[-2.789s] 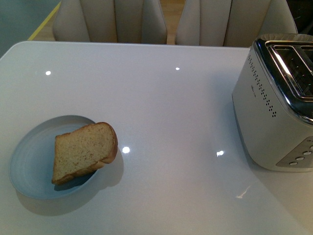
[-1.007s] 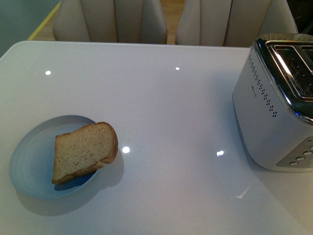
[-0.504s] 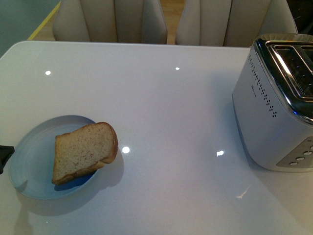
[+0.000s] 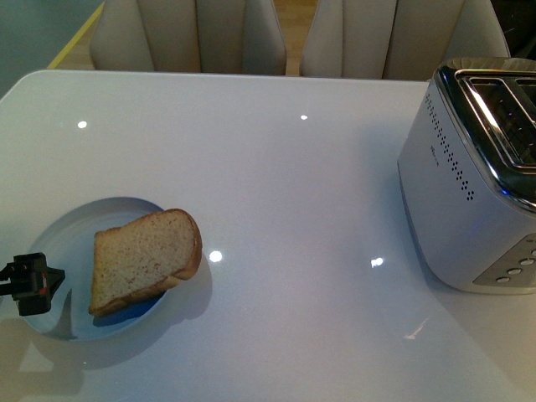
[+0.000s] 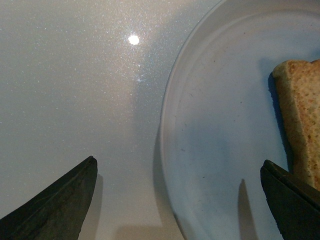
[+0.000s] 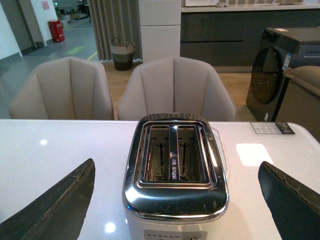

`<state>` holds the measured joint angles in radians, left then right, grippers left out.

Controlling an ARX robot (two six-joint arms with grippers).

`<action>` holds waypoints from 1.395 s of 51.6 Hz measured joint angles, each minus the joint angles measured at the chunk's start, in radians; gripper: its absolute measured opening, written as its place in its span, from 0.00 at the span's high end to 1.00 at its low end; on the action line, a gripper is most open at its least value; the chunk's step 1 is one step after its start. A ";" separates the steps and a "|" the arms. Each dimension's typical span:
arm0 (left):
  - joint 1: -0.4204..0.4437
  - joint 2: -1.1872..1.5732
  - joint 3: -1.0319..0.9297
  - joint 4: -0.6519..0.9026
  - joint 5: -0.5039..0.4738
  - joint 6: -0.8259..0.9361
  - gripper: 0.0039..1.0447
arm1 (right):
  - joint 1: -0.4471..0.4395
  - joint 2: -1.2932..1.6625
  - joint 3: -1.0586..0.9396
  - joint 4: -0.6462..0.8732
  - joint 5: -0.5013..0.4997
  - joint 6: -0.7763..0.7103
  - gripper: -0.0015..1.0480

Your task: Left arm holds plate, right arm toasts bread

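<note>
My left gripper should next grab the plate by its bare rim, so that the bread (image 4: 146, 260) stays free for toasting.
The pale blue-grey plate (image 4: 63, 243) lies at the table's front left, and the bread (image 4: 146, 260) rests on it, leaning over its right rim. My left gripper (image 4: 29, 280) is at the plate's left edge, open. In the left wrist view the left gripper (image 5: 178, 162) straddles the plate's rim (image 5: 167, 125), one finger (image 5: 55, 205) over the table, the other (image 5: 292, 200) over the plate beside the bread (image 5: 302, 110). In the right wrist view the right gripper (image 6: 176, 163) is open and empty, facing the toaster (image 6: 175, 170) with its two empty slots. The right gripper is out of the front view.
The white and chrome toaster (image 4: 469, 184) stands at the table's right side. Two beige chairs (image 4: 188, 33) (image 4: 394, 38) stand behind the far edge of the glossy white table (image 4: 293, 184).
My left gripper has come into the front view from the left edge and moved up to the plate's left rim. Plate, bread and toaster have not moved.
</note>
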<state>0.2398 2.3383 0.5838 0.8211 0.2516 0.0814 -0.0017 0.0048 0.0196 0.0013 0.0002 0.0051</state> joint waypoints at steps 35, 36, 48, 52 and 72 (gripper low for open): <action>0.004 0.018 0.005 -0.100 0.050 0.021 0.83 | 0.000 0.000 0.000 0.000 0.000 0.000 0.09; 0.005 0.018 0.006 -0.102 0.056 0.017 0.86 | 0.000 0.000 0.000 0.000 0.000 0.000 0.09; 0.018 0.018 0.013 -0.109 0.091 -0.034 0.97 | 0.000 0.000 0.000 0.000 0.000 0.000 0.09; 0.023 0.019 0.013 -0.110 0.094 -0.044 0.97 | 0.000 0.000 0.000 0.000 0.000 0.000 0.09; 0.051 0.018 0.007 -0.109 0.116 -0.077 0.97 | 0.000 0.000 0.000 0.000 0.000 0.000 0.09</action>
<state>0.2905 2.3558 0.5911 0.7120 0.3676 0.0048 -0.0017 0.0048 0.0196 0.0013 0.0002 0.0051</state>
